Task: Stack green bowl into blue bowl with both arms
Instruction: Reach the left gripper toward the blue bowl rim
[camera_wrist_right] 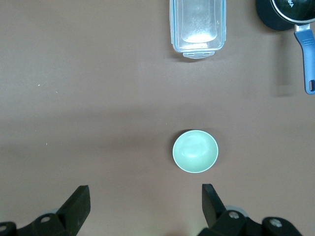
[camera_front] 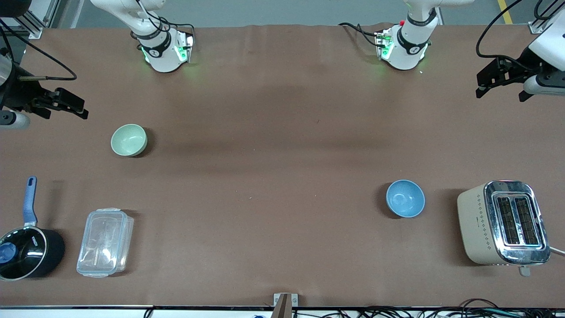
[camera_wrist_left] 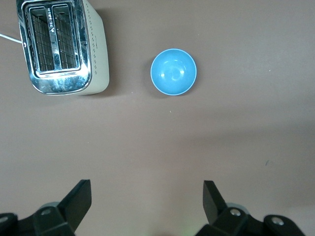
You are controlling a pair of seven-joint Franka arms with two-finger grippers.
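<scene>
My left gripper is to grab the sky-blue bowl by its rim (camera_front: 405, 180) next, so that the hollow of the sky-blue bowl stays free for the pale green bowl (camera_front: 129, 140).
The pale green bowl (camera_front: 129, 140) stands upright on the brown table toward the right arm's end; it also shows in the right wrist view (camera_wrist_right: 195, 151). The sky-blue bowl (camera_front: 405, 198) stands upright toward the left arm's end, nearer the front camera, and shows in the left wrist view (camera_wrist_left: 173, 72). Both bowls are empty. My right gripper (camera_front: 66, 105) hangs open and empty high over its end of the table (camera_wrist_right: 145, 204). My left gripper (camera_front: 490, 81) hangs open and empty high over its end (camera_wrist_left: 147, 201). Neither gripper touches a bowl.
A cream and chrome toaster (camera_front: 503, 223) stands beside the blue bowl at the left arm's end. A clear lidded plastic box (camera_front: 105, 242) and a black saucepan with a blue handle (camera_front: 26, 251) stand near the front edge at the right arm's end.
</scene>
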